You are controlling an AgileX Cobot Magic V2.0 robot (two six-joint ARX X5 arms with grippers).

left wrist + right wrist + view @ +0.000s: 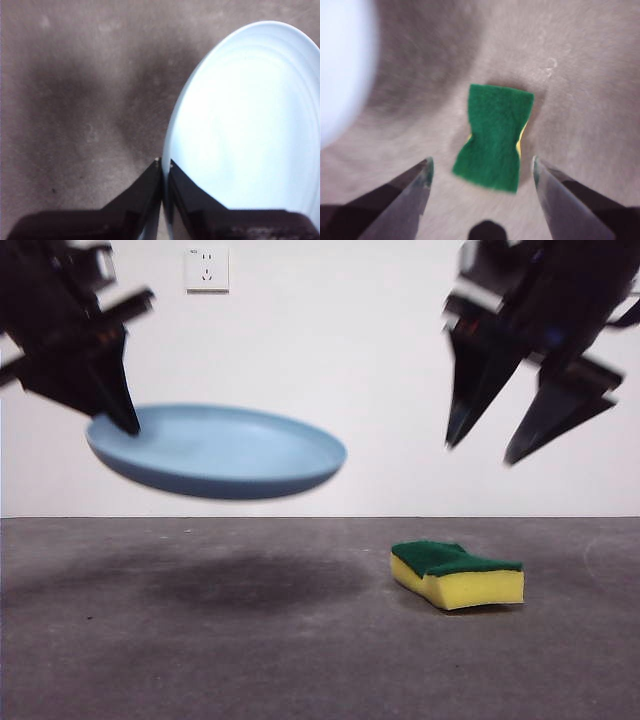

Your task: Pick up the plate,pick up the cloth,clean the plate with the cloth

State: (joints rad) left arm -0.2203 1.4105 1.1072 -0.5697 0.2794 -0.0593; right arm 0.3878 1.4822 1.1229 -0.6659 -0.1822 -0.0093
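Observation:
The sponge is wide at its flared ends. My right gripper should next grab the sponge by its narrow middle (440,559) so it can clean the plate.
The light-blue plate (220,452) hangs tilted in the air above the grey table, held by its left rim in my left gripper (125,420), which is shut on it. The left wrist view shows the rim of the plate (245,120) pinched between the two black jaws of that gripper (164,162). The sponge, yellow with a green top (457,573), lies on the table at the right. My right gripper (485,450) hovers open above it; in the right wrist view the sponge (495,136) lies below, between the spread jaws of the gripper (481,167).
A white wall with a socket (206,269) stands behind the grey table (250,640). The plate's shadow (240,585) falls on the table under it. A blurred edge of the plate (340,65) shows in the right wrist view.

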